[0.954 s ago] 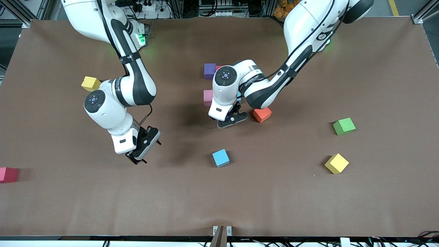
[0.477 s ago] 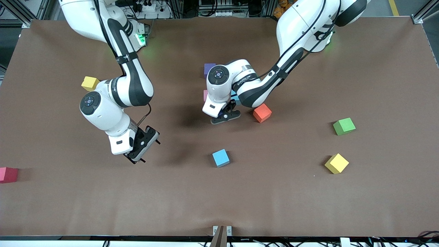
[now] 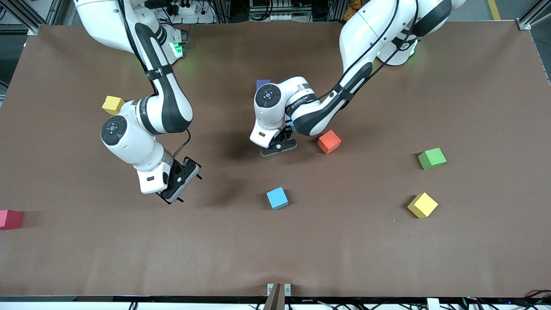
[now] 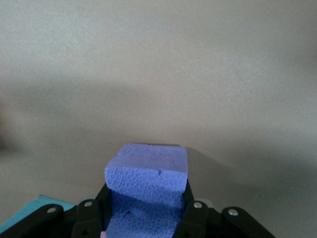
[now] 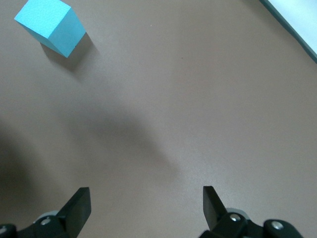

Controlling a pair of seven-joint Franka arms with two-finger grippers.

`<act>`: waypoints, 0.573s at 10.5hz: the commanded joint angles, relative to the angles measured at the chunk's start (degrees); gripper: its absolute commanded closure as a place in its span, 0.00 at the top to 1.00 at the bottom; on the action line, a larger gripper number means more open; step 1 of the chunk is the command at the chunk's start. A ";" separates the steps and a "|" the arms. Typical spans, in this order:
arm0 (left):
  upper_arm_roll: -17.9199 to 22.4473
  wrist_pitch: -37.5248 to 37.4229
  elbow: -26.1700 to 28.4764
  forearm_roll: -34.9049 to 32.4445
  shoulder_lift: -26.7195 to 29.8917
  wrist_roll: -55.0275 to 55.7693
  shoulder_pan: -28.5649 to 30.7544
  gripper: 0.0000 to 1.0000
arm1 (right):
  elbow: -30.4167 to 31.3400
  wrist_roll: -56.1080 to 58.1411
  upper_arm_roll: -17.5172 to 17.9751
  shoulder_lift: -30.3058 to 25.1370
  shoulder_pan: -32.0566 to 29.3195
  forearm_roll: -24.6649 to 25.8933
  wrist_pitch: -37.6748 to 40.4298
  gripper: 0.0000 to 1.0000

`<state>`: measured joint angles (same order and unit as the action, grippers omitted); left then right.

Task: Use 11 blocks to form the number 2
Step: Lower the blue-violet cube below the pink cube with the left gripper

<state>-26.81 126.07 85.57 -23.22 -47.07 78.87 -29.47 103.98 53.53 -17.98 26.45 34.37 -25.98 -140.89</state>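
The purple block sticks out past the light blue edge in the wrist view, so it's too early to let go. My left gripper should first carry it about 5 cm diagonally, toward my right arm and back toward my base, and lower it about 1 cm.
My left gripper is shut on a purple block and holds it low over the table, beside the red-orange block. Its wrist hides most of the laid blocks; only the top of another purple block shows, and a light blue edge in the left wrist view. My right gripper is open and empty over bare table. A loose light blue block lies nearer the camera; it also shows in the right wrist view, off from the open fingers.
A yellow block lies by the right arm's elbow. A pink-red block sits at the table edge at the right arm's end. A green cube and another yellow block lie toward the left arm's end.
My left gripper has carried the purple block toward the right arm's end and now covers the pink block. My right gripper drifted slightly and stays open.
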 commanded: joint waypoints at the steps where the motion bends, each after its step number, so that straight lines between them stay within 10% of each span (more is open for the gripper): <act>1: 0.79 -0.30 -1.72 0.46 -0.57 0.23 -1.29 0.00 | -0.27 -0.18 0.40 -0.61 -0.53 -1.18 1.06 1.00; 6: 3.68 1.46 -3.39 0.46 -1.80 2.60 -4.88 0.00 | -0.18 -0.27 0.40 -0.61 -0.53 -1.26 1.06 1.00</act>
<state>-25.46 127.27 84.59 -23.22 -47.49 80.33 -31.60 103.98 53.42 -17.98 26.45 34.37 -25.99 -140.76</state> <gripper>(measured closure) 0.454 0.000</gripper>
